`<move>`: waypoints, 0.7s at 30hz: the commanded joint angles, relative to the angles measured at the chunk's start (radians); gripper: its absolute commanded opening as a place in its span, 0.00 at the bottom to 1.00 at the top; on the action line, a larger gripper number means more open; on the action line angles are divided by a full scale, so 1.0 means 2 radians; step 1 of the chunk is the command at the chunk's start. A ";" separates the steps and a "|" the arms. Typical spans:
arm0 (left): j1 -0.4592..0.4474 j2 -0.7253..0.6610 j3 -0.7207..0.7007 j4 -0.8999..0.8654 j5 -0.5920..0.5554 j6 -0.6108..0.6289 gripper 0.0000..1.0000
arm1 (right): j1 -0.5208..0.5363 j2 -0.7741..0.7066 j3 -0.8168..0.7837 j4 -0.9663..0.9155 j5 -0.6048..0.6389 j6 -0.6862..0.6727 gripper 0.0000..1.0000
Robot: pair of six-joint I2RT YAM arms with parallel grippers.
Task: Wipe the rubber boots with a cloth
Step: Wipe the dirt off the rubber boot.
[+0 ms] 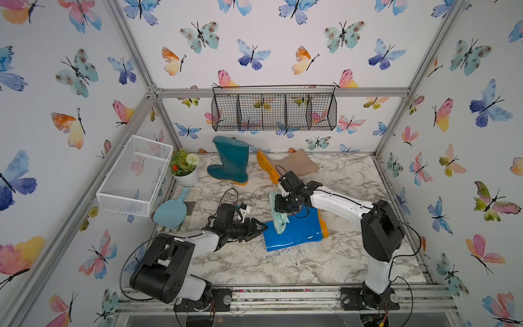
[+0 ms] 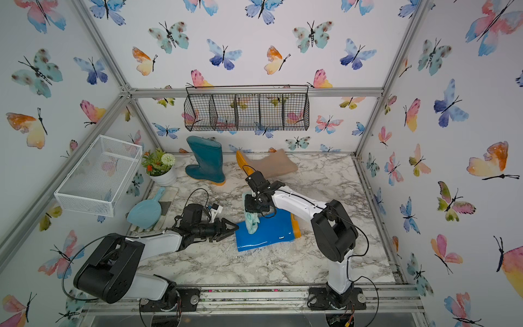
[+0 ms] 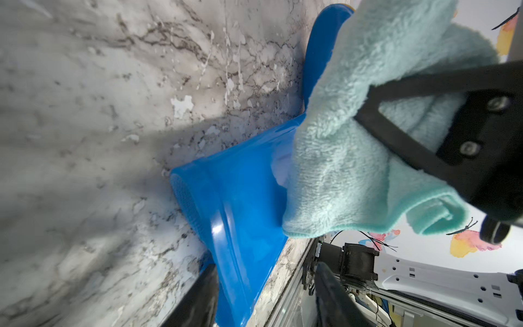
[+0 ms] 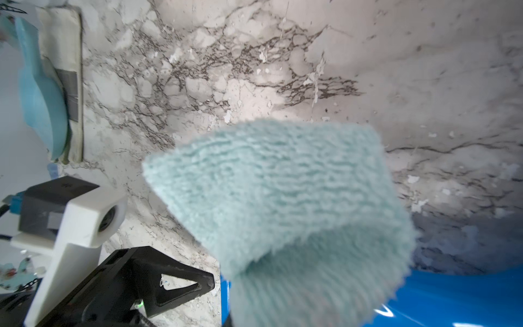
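Observation:
My left gripper pinches the bright blue boot by its opening's rim next, which leaves the boot's body and foot free to wipe.
The bright blue boot lies on its side mid-table. My right gripper hovers over its far end, shut on the pale aqua cloth, which hangs down onto the boot; the cloth hides the fingers in the right wrist view. My left gripper is open at the boot's shaft opening, with the rim between its fingers. A dark teal boot stands upright at the back. Next to it a beige boot lies on its side.
A light blue scoop rests on a folded mat at the left edge. Behind it stands a potted plant. A white mesh basket hangs on the left wall, and a black wire basket on the back wall.

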 commanded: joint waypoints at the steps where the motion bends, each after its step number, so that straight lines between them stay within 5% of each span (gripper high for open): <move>1: -0.001 0.013 -0.027 0.043 -0.013 -0.031 0.56 | -0.001 -0.001 0.024 -0.028 0.025 -0.006 0.02; 11: -0.060 0.101 -0.048 0.269 0.016 -0.151 0.51 | 0.000 0.014 0.025 -0.059 0.042 -0.022 0.02; 14: -0.059 0.101 -0.054 0.290 0.016 -0.161 0.26 | 0.001 0.021 0.012 -0.067 0.039 -0.030 0.03; 17: -0.054 0.080 -0.054 0.257 0.009 -0.150 0.05 | 0.005 0.020 -0.005 -0.060 0.017 -0.041 0.15; 21: -0.054 0.040 -0.010 0.090 -0.019 -0.064 0.00 | 0.028 0.020 -0.028 -0.025 -0.023 -0.046 0.32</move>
